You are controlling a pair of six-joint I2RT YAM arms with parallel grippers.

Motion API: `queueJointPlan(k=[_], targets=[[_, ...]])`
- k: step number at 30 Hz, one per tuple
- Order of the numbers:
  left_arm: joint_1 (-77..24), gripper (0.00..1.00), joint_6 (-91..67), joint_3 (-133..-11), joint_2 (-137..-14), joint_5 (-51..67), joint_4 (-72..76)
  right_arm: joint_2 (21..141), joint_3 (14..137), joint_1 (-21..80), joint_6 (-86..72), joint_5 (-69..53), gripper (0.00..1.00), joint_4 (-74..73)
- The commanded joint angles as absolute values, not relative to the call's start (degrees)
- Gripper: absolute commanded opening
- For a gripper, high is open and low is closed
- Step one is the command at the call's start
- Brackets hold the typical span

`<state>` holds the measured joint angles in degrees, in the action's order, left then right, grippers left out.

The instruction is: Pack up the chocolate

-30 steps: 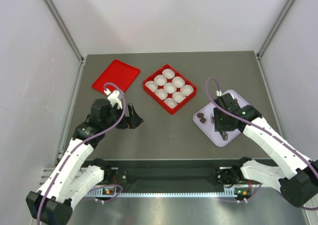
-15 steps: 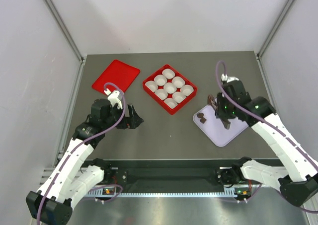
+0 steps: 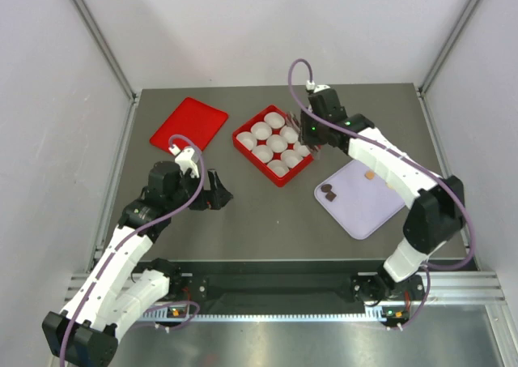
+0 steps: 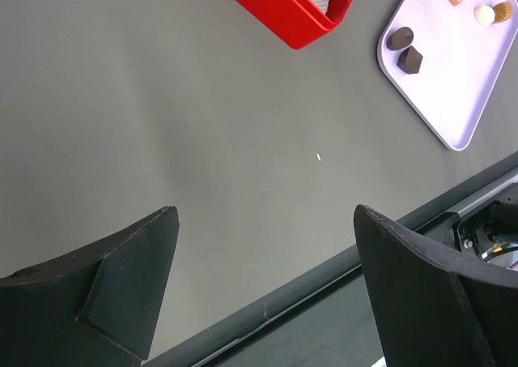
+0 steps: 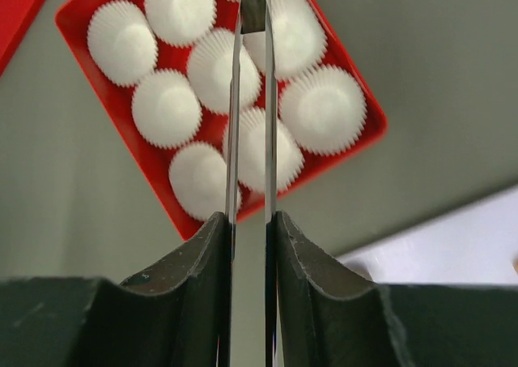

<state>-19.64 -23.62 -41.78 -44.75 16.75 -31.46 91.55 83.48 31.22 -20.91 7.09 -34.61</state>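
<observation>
I should move the dark chocolate piece toward the far corner cup with my right gripper before I let go. The piece is hanging short of that cup and would drop short.
Two dark chocolate pieces [image 3: 327, 192] and a tan piece [image 3: 369, 174] lie on the lilac tray [image 3: 364, 213]. The left wrist view shows the dark pieces [image 4: 405, 48] and several light pieces [image 4: 484, 14] on that tray [image 4: 461, 91]. My right gripper [image 3: 312, 143] is over the right side of the red box [image 3: 255, 161] of white paper cups. Its thin blades [image 5: 252, 27] are shut on a small dark chocolate piece [image 5: 252, 9] above the cups [image 5: 214, 67]. My left gripper [image 3: 220, 195] is open and empty, low over bare table left of the box; it also shows in the left wrist view [image 4: 263, 215].
A flat red lid [image 3: 188, 124] lies at the back left; its corner shows in the right wrist view [image 5: 16, 2]. The box corner [image 4: 283, 10] shows in the left wrist view. The table's front rail [image 4: 324, 290] runs close under the left gripper.
My right arm has lifted from the lilac tray and swung back and left to above the red box, carrying the dark piece. The left arm has not moved.
</observation>
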Motion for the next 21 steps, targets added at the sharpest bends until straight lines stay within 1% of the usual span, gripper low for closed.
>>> queueJointPlan(k=[1,9,14,19,21], targets=[[-19.95,0.94,-23.29,-41.75,-44.03,15.91,-29.27,95.35,90.51,33.22,-18.55,7.90,0.16,-23.57],[-19.95,0.94,-23.29,-41.75,-43.68,15.82,-29.18,104.40,93.25,34.72,-16.70,11.95,0.22,-20.57],[-19.95,0.94,-23.29,-41.75,-43.68,16.26,-29.18,107.22,94.39,34.72,-16.43,13.71,0.26,-20.39],[-19.95,0.94,-23.29,-41.75,-44.21,16.79,-29.09,109.60,95.19,34.80,-16.70,14.24,0.28,-19.86],[-19.95,0.94,-23.20,-41.75,-44.21,16.70,-29.09,110.12,95.27,34.80,-17.14,14.50,0.31,-19.69]])
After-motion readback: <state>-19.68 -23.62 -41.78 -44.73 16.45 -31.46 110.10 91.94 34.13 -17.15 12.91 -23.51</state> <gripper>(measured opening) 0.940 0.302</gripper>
